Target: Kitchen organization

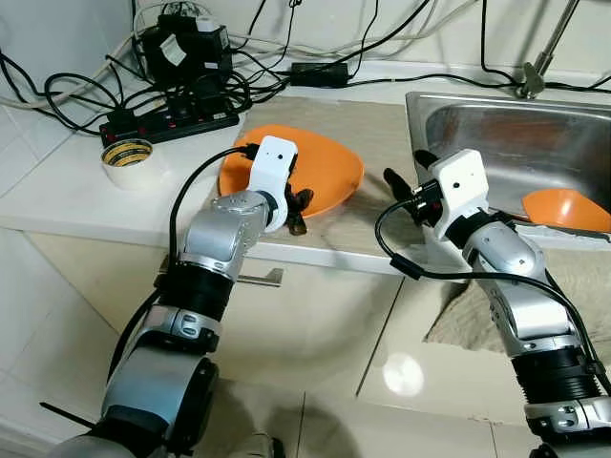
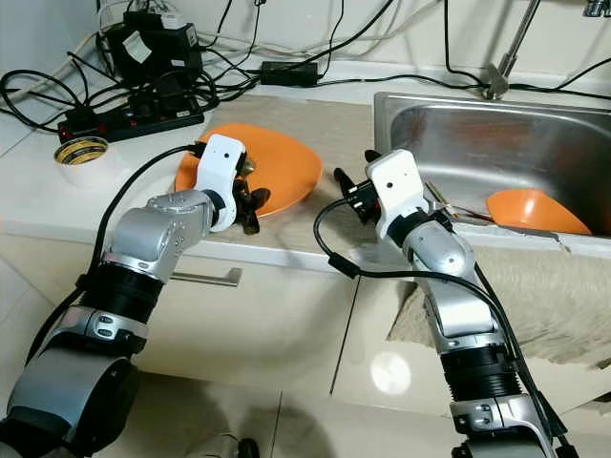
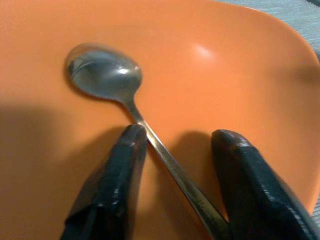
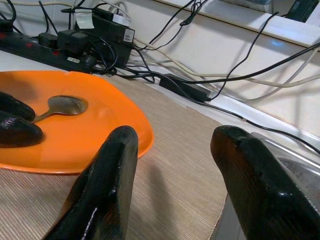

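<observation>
I should grab the spoon by its slim straight handle (image 3: 172, 165) with my left gripper, because the spoon's bowl (image 3: 104, 72) is round and sloping.
An orange plate (image 1: 329, 167) lies on the woven mat on the counter. A metal spoon (image 3: 105, 75) rests in it, bowl up. My left gripper (image 3: 177, 137) is down at the plate's near rim (image 1: 299, 212), open, with its fingers on either side of the spoon's handle; one finger (image 3: 127, 150) is touching or nearly touching the handle. My right gripper (image 4: 172, 137) hovers open and empty over the mat, between the plate and the sink's left edge (image 1: 409, 170). A second orange dish (image 1: 565, 208) lies in the steel sink (image 1: 506, 134).
A power strip (image 1: 167, 122) and tangled cables crowd the counter's back left. A roll of tape (image 1: 127, 157) sits at the left. The faucet (image 1: 535, 67) rises behind the sink. A beige cloth (image 1: 582, 286) hangs over the counter front below the sink.
</observation>
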### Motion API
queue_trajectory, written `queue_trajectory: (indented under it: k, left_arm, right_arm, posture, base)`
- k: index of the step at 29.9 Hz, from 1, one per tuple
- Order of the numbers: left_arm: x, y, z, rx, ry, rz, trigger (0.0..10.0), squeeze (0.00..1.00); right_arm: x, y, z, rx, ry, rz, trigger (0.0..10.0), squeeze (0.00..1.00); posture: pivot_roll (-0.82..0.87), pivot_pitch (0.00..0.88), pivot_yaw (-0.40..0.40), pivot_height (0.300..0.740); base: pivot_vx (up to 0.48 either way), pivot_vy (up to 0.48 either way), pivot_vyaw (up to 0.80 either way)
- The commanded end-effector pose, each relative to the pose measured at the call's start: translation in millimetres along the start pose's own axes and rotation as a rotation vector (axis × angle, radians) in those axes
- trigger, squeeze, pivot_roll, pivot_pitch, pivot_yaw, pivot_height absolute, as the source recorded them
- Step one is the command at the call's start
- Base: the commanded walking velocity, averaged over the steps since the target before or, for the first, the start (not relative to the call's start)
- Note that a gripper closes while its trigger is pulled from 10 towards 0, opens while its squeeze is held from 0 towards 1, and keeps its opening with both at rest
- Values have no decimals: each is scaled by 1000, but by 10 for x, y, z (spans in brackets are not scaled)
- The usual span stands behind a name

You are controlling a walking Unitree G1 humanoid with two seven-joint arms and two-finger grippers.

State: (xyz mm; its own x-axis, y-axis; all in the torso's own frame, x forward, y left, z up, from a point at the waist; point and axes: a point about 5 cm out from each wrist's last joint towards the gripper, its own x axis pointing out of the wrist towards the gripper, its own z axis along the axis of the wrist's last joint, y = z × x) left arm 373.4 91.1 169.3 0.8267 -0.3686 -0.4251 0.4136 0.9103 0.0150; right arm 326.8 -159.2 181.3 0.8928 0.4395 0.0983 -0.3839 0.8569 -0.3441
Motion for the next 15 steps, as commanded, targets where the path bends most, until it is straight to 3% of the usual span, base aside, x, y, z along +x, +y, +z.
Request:
queue_trajectory:
  k: [1, 7, 15]
  left_arm:
    - [53, -12, -303, -19, 144, -19, 0, 0]
    - [63, 24, -289, -22, 148, -23, 0, 0]
    - [74, 38, -304, 40, 156, -35, 0, 0]
  right_arm:
    - [4, -3, 46, -3, -9, 3, 10000, 0]
    - [6, -3, 46, -3, -4, 3, 10000, 0]
    - [5, 1, 38, -2, 2, 0, 10000, 0]
  posture:
    - [29, 0, 32, 740]
    - [29, 0, 32, 740]
    - [27, 0, 37, 740]
  base:
    - [0, 0, 0]
    - [0, 0, 0]
    - [0, 0, 0]
